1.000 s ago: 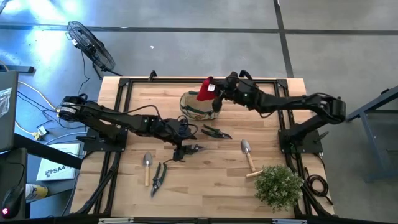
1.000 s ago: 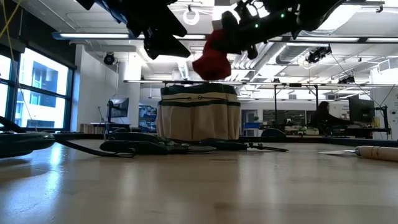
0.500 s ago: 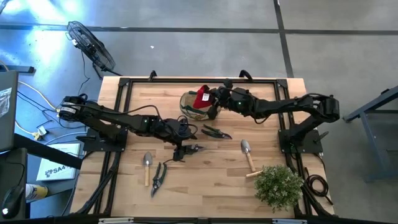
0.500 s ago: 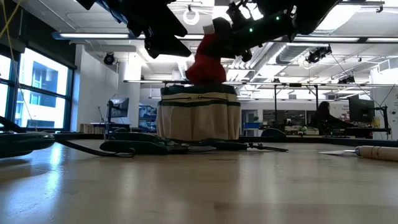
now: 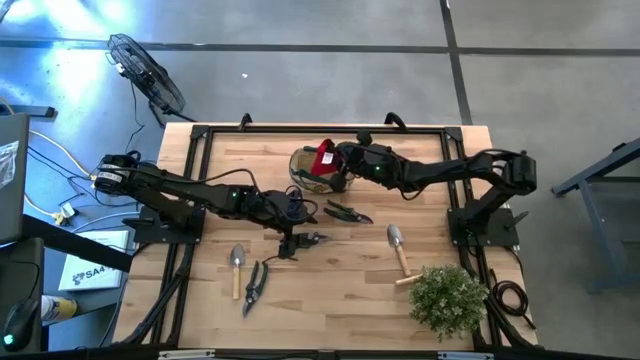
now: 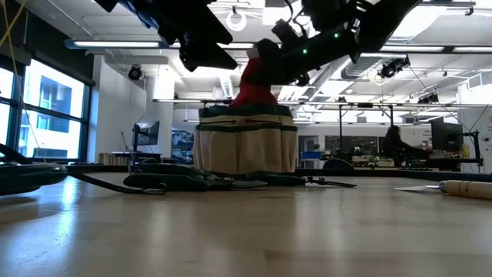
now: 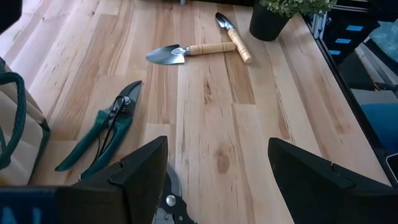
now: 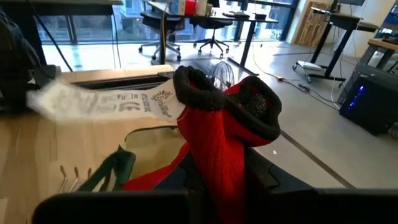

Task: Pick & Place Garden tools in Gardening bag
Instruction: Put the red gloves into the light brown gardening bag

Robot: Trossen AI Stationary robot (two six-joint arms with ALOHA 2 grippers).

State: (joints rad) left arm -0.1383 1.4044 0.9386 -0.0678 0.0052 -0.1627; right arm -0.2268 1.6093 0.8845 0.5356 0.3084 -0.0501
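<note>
It's too early to let go: my right gripper should keep hold of the red glove and lower it about 8 cm first, until it sits inside the bag, since the black cuff stands above the bag's rim (image 8: 150, 128).
The olive-tan gardening bag (image 5: 308, 176) (image 6: 246, 146) stands upright at the table's far middle. My right gripper (image 5: 336, 160) (image 8: 217, 194), reaching in from the table's right, is shut on the red glove (image 5: 323, 157) (image 6: 254, 81) right over the bag's mouth. My left gripper (image 5: 295, 228) (image 7: 217, 186) hangs open above dark shears (image 5: 303, 242) at mid-table, touching nothing. Green-handled shears (image 5: 347, 211) (image 7: 102, 134) lie flat near the bag. A trowel (image 5: 237, 265) and more shears (image 5: 253, 287) lie near left. A wooden-handled trowel (image 5: 398, 248) (image 7: 186, 51) lies near right. My right gripper pinches the red glove between its two fingers at the red knit part (image 8: 214, 177); the glove itself hides the exact place. The fingers come nearly level from the table's right. The dark cuff (image 8: 249, 115) stands beyond the fingers, and the glove's lower end (image 6: 252, 98) hangs at the bag's rim.
A bushy potted plant (image 5: 447, 297) stands at the near right corner. A second narrow wooden-handled tool (image 7: 233, 34) lies across the right trowel's handle. Bare wood lies between the tools along the near middle. A black frame (image 5: 200, 135) rims the table.
My right gripper has come down and toward the table's near-left, from beyond the bag's far rim to over its mouth. It stayed shut on the red glove, whose lower end has sunk from clear above the bag to its rim.
</note>
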